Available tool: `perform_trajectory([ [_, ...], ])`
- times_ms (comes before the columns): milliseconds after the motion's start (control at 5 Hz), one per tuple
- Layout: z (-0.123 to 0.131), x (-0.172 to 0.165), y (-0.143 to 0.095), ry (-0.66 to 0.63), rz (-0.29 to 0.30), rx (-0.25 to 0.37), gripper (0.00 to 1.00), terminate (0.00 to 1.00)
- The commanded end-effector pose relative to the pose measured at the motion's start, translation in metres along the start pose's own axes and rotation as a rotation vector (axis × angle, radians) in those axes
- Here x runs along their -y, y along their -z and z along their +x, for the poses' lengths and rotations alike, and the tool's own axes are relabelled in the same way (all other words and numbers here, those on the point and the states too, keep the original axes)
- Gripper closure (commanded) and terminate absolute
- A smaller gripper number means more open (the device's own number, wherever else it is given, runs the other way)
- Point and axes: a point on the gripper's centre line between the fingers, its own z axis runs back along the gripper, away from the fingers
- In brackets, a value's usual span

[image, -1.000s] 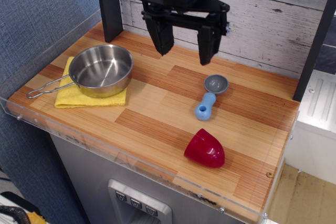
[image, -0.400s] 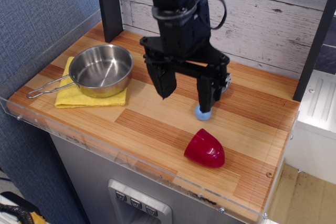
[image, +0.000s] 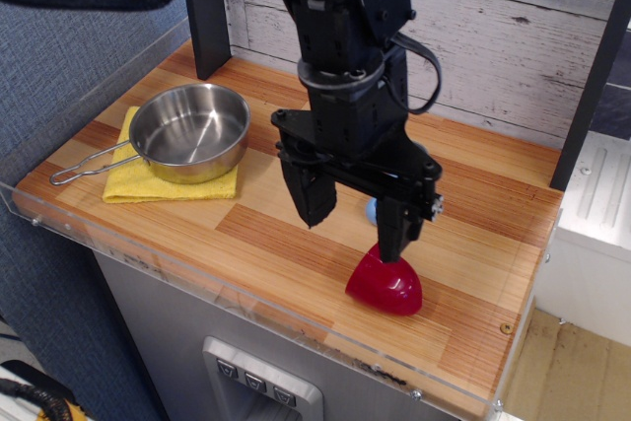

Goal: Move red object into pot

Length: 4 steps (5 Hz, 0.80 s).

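Note:
My gripper grabs the red object by its shiny curved sides next, to put it into the pot (image: 189, 132).
The red object (image: 386, 285), a glossy dark-red dome, lies on its side near the front right of the wooden table. My gripper (image: 355, 227) is open just above and to the left of it. Its right finger (image: 392, 233) hangs over the dome's top and hides it; the left finger (image: 315, 196) hangs over bare wood. The pot (image: 189, 132), a shiny steel pan with a wire loop handle, sits empty at the back left on a yellow cloth (image: 134, 182).
A blue-and-grey scoop (image: 372, 208) is mostly hidden behind my gripper. A clear plastic rim (image: 246, 308) runs along the table's front and left edges. A black post (image: 204, 9) stands at the back left, a plank wall behind.
My gripper has come forward and down from the back wall, past the scoop, to the red dome, staying open. The dome and the pot have not moved.

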Motion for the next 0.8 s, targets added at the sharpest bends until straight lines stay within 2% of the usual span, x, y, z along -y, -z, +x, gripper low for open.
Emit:
perform_trajectory([
  [0, -0.004, 0.009, -0.003, 0.022, 0.020, 0.026, 0.00, 0.00],
  [600, 0.014, -0.001, 0.011, 0.016, 0.056, 0.022, 0.00, 0.00],
])
